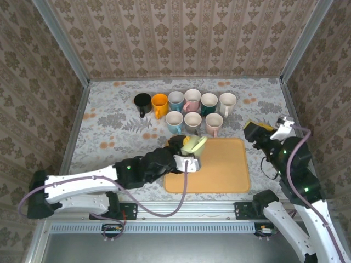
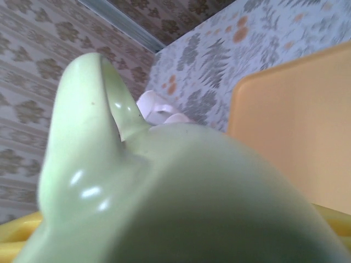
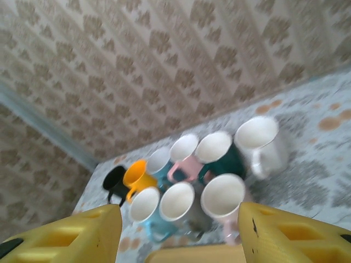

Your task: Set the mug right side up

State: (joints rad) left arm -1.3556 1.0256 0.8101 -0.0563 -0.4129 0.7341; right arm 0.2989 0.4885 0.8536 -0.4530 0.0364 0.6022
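The pale green mug needs to be set upright, so my right gripper should grab it by its free handle (image 1: pixel 201 144) next, and the mug's base stays free.
A pale green mug (image 1: pixel 195 144) hangs tilted above the far left corner of the orange mat (image 1: pixel 222 170). My left gripper (image 1: pixel 188 159) is shut on it. In the left wrist view the mug's rounded body (image 2: pixel 208 197) is very close to the camera, its handle (image 2: pixel 82 137) sticking up at the left, and a yellow finger (image 2: pixel 16 233) shows at the bottom edge. My right gripper (image 1: pixel 256 131) hovers by the mat's far right corner, away from the mug. In the right wrist view my right gripper (image 3: pixel 175 235) stands open with nothing between its yellow fingers.
Several upright mugs stand in two rows behind the mat, among them a black one (image 1: pixel 142 101), an orange one (image 1: pixel 159 103), a pink one (image 1: pixel 192 98) and a white one (image 1: pixel 227 102). Patterned walls close in the table on three sides.
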